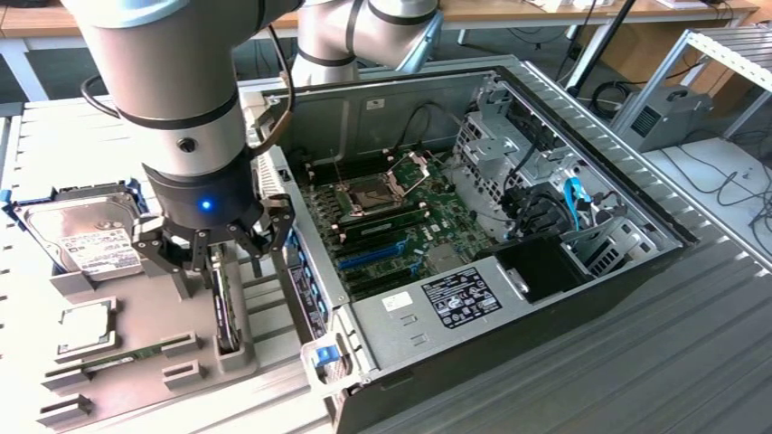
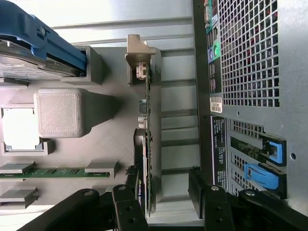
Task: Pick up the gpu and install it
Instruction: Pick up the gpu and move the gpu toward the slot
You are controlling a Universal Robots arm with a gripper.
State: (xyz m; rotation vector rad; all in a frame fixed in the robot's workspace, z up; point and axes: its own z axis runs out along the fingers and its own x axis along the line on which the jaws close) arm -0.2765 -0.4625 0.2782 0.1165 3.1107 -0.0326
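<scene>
The gripper isn't ready to close yet. Its fingers are still a little too high at the green board edge in the grey parts holder [image 1: 145,307], so it should first come down about 4 cm.
The gpu [image 1: 226,316] stands on its edge in a slot of the grey parts holder [image 1: 145,307], just outside the open computer case. In the wrist view the gpu [image 2: 148,144] is a thin green board edge with its silver end bracket at the far end. My gripper [image 1: 223,271] hangs right over the card, open. One black finger [image 2: 127,204] is on one side of the board and the other finger [image 2: 207,197] on the other side, both apart from it. The gripper [image 2: 166,199] holds nothing.
A silver hard drive [image 1: 79,237] in a blue frame, a square processor [image 1: 85,327] and a memory stick [image 1: 127,354] also sit in the holder. The open case [image 1: 627,194] lies close on the exterior view's right, its motherboard [image 1: 386,226] with blue slots [image 1: 368,255] exposed.
</scene>
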